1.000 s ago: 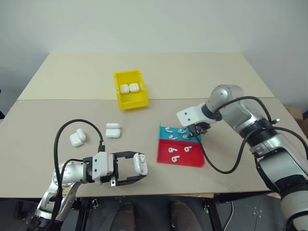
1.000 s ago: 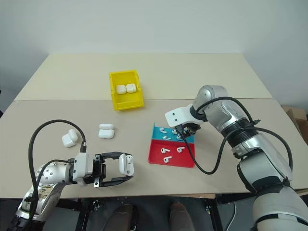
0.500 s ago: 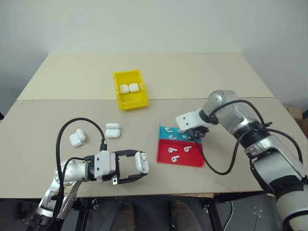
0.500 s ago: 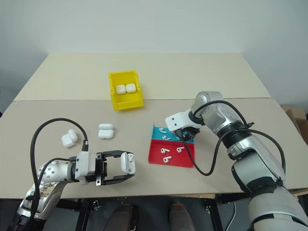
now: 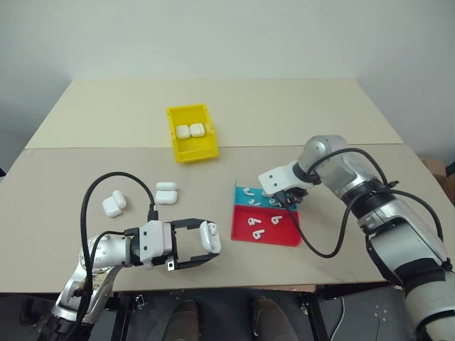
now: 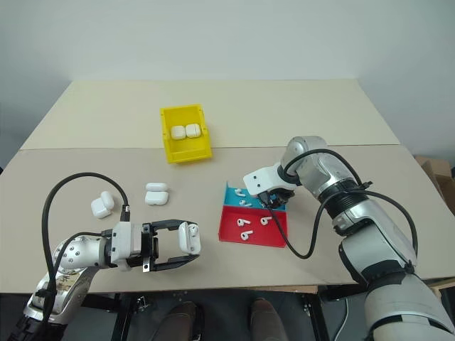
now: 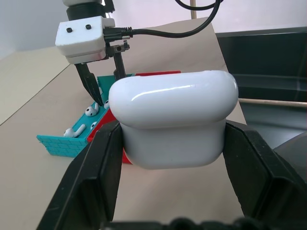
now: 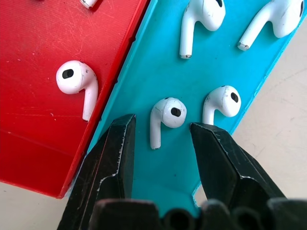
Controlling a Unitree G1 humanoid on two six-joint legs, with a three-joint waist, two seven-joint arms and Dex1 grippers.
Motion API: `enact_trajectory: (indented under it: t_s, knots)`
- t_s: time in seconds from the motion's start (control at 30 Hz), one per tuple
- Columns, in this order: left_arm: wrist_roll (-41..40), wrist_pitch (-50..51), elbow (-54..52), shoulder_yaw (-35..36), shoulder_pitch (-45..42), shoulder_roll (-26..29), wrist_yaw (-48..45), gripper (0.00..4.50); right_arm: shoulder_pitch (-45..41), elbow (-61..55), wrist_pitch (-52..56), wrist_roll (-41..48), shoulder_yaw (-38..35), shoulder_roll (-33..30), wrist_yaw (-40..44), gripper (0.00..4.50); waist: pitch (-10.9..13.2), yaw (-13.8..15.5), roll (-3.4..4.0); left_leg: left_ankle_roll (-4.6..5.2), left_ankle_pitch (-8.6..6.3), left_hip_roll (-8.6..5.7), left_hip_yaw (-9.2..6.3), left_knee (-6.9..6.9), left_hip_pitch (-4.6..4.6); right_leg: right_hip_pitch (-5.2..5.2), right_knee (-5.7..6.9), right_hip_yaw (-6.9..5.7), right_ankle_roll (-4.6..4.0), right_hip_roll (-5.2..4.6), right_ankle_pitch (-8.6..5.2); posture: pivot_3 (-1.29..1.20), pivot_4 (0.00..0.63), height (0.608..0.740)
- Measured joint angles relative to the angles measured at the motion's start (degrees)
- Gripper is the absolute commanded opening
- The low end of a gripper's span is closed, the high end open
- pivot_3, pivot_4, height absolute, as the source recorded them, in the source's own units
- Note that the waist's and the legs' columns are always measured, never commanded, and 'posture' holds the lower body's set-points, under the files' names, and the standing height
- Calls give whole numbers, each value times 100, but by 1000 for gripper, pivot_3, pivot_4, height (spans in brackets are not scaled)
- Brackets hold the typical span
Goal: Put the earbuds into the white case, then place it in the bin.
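Observation:
My right gripper should next grab the earbud on the teal bottom of the tray by its head, so that it can fill the white case.
My left gripper [image 5: 207,244] is shut on a white case [image 7: 172,120] and holds it level just above the table's front edge. My right gripper [image 8: 162,125] points down, open, over the teal half of the red and teal tray [image 5: 281,235]. One of the earbuds [image 8: 165,112] lies on the teal floor between its fingers; whether they touch it I cannot tell. Several more earbuds [image 5: 256,222] lie across both halves. The yellow bin [image 5: 197,149] stands at the back middle with two white cases [image 5: 190,131] in it.
One spare white case [image 5: 167,192] lies left of the tray, and one more [image 5: 114,203] lies further left. A black cable [image 5: 106,192] loops over the table beside my left arm. A seam runs across the tabletop behind the tray.
My right forearm has swung slightly while its gripper stays over the teal half of the tray. The left gripper and its case have kept still.

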Motion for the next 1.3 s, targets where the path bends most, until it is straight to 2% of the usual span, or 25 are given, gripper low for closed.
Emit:
enact_trajectory:
  t_s: [0.5,0.6,0.93,1.3]
  knots:
    - [12,-1,-2,0,-25,6,11,2815,-4,92,-453,-8,-17,23,-103,2270,0,-1,0,0,0,0,0,0,0,1,0,0,0,0,0,0,150,740]
    - [29,-1,-2,0,-26,14,11,2815,-13,134,-549,-82,-16,23,-163,1714,0,-1,0,0,0,0,0,0,6,5,1,0,0,0,0,0,150,740]
    - [33,0,-3,-1,-26,48,6,2815,-10,121,-704,-153,-18,16,-137,1714,0,2,0,0,0,0,1,0,6,5,3,1,-1,0,0,0,150,740]
    - [34,0,-3,-3,-52,48,12,2815,13,129,-1358,-147,-20,-33,-170,1714,0,-1,0,0,0,0,1,0,6,4,2,1,-1,0,-1,0,150,740]
